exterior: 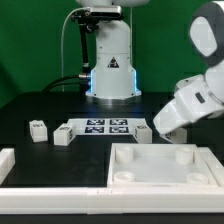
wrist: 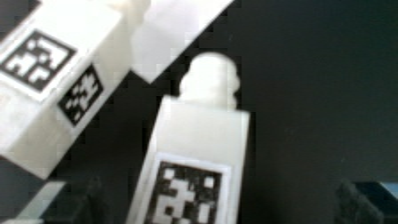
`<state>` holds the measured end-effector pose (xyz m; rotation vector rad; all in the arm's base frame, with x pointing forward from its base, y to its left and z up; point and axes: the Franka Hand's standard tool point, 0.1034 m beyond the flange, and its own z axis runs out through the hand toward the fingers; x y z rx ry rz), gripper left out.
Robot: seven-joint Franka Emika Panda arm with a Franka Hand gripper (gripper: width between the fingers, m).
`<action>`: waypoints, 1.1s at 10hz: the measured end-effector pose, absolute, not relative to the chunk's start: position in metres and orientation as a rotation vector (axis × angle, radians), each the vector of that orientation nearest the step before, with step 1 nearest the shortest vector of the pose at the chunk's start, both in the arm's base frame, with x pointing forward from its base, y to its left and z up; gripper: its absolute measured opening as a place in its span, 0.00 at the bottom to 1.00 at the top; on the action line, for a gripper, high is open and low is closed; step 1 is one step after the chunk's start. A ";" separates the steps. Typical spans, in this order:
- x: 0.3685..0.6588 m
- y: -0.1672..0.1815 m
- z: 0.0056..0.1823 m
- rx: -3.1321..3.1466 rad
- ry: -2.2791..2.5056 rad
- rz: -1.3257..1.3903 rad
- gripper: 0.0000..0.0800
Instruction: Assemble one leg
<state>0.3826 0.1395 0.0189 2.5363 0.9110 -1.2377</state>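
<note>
I need to reach the leg with my gripper and grab it by its tagged post. Its round peg then stays free to go into the panel's corner socket.
In the wrist view a leg lies on the dark table, a white post with a round peg at its far end and a marker tag on its upper face. It lies between my two dark fingers, with wide gaps on both sides. My gripper is open and touches nothing. A second white tagged leg lies close beside the first. In the exterior view my gripper is low over the table at the right end of the marker board.
The large white square panel with corner sockets lies at the front right. Two more small white legs lie left of the marker board. A white L-shaped rail runs along the front left. The robot base stands behind.
</note>
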 end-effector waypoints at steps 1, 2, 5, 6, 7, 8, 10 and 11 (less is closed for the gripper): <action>0.382 0.140 0.016 2.481 0.900 -1.335 0.81; 0.387 0.141 0.011 2.490 0.907 -1.330 0.81; 0.390 0.133 0.013 2.502 0.916 -1.336 0.81; 0.391 0.131 0.013 2.504 0.913 -1.337 0.81; 0.391 0.130 0.013 2.507 0.915 -1.333 0.81; 0.391 0.130 0.013 2.507 0.913 -1.332 0.63; 0.390 0.132 0.013 2.505 0.917 -1.331 0.36; 0.390 0.132 0.013 2.505 0.917 -1.331 0.36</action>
